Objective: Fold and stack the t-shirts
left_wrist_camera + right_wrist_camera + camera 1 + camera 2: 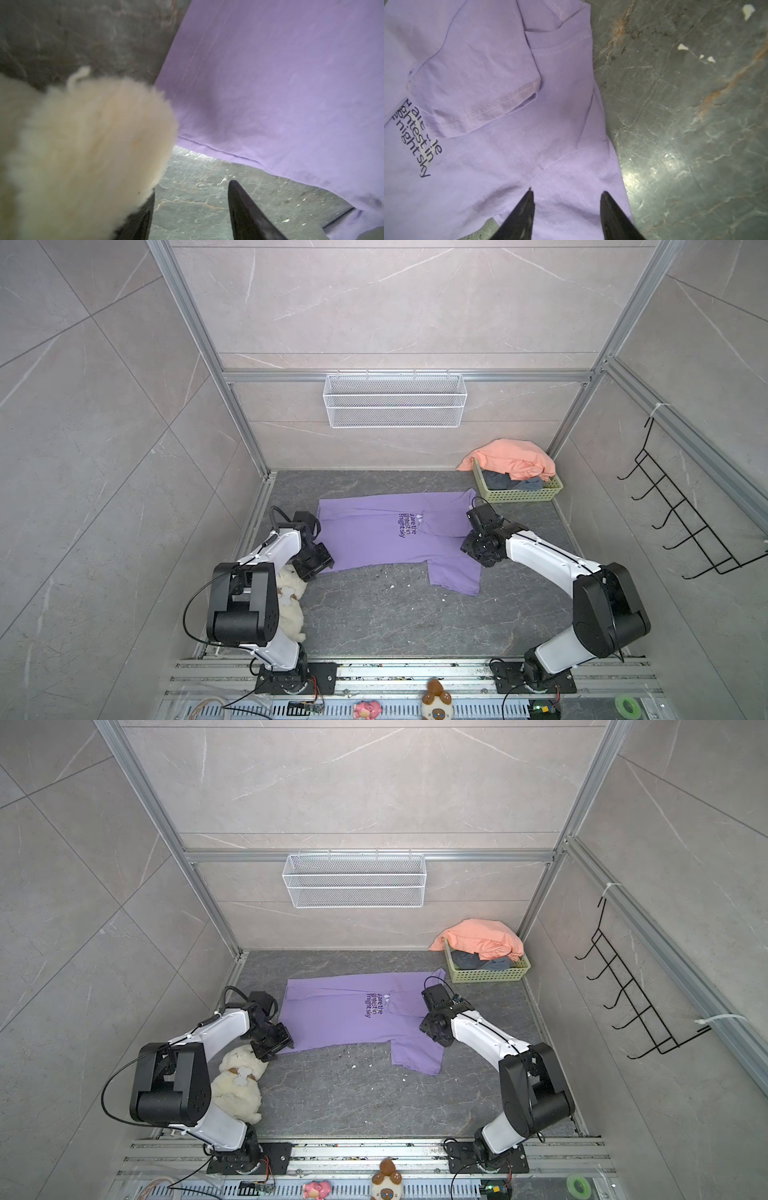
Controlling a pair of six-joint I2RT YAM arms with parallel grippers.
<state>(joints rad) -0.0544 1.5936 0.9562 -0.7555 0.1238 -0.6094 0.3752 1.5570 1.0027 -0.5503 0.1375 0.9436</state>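
Note:
The robot's right hand will next grab the lilac-purple t-shirt by its outstretched near sleeve [455, 574]. It will then fold that sleeve and side over the chest [414, 529].
A lilac-purple t-shirt [374, 539] [332, 1019] lies spread flat on the dark stone floor, dark lettering up. Its far sleeve [477, 93] is folded over the chest and its near sleeve [453, 576] sticks out toward the front. My left gripper [313, 564] [192, 187] is open just off the shirt's hem corner [270, 83], with bare floor between its fingers. My right gripper [471, 545] [567, 190] hangs open over the cloth at the near shoulder seam, gripping nothing. A salmon-orange t-shirt [511, 460] and a slate-grey one [505, 482] are heaped in a green basket [523, 493].
A cream plush dog [289, 605] [83, 145] lies against the left gripper's finger, beside the left arm. A white wire basket [395, 400] hangs on the back wall and a black hook rack [681, 522] on the right wall. Small toys [436, 701] sit on the front rail.

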